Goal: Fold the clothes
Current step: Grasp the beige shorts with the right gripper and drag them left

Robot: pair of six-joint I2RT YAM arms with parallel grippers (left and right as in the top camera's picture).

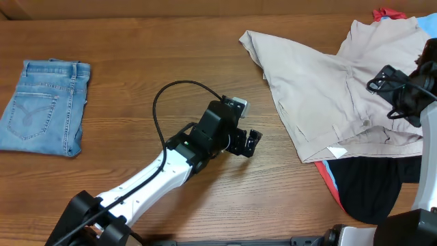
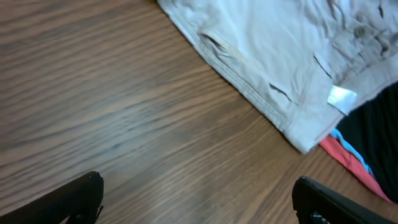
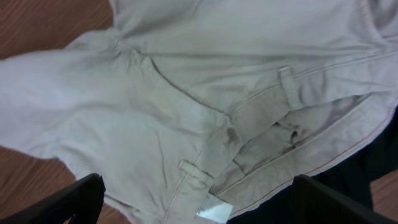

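Note:
The right gripper grabs the khaki shorts by the waistband (image 3: 261, 143) near the white label next, to draw them over empty wood and spread them for folding.
Light beige khaki shorts (image 1: 328, 89) lie rumpled at the right of the table, waistband and white label (image 1: 336, 152) toward the front. They also show in the left wrist view (image 2: 261, 50) and fill the right wrist view (image 3: 186, 93). My left gripper (image 1: 251, 143) is open and empty over bare wood, left of the shorts. My right gripper (image 1: 399, 96) is open and hovers above the shorts' waistband (image 3: 261, 143), holding nothing. A black garment (image 1: 372, 188) with red and light-blue edges (image 1: 328, 174) lies under the shorts.
Folded denim-blue jeans (image 1: 42, 106) lie at the far left. A red and blue bit of cloth (image 1: 389, 14) peeks out at the back right. The left arm's black cable (image 1: 171, 92) loops over the table middle.

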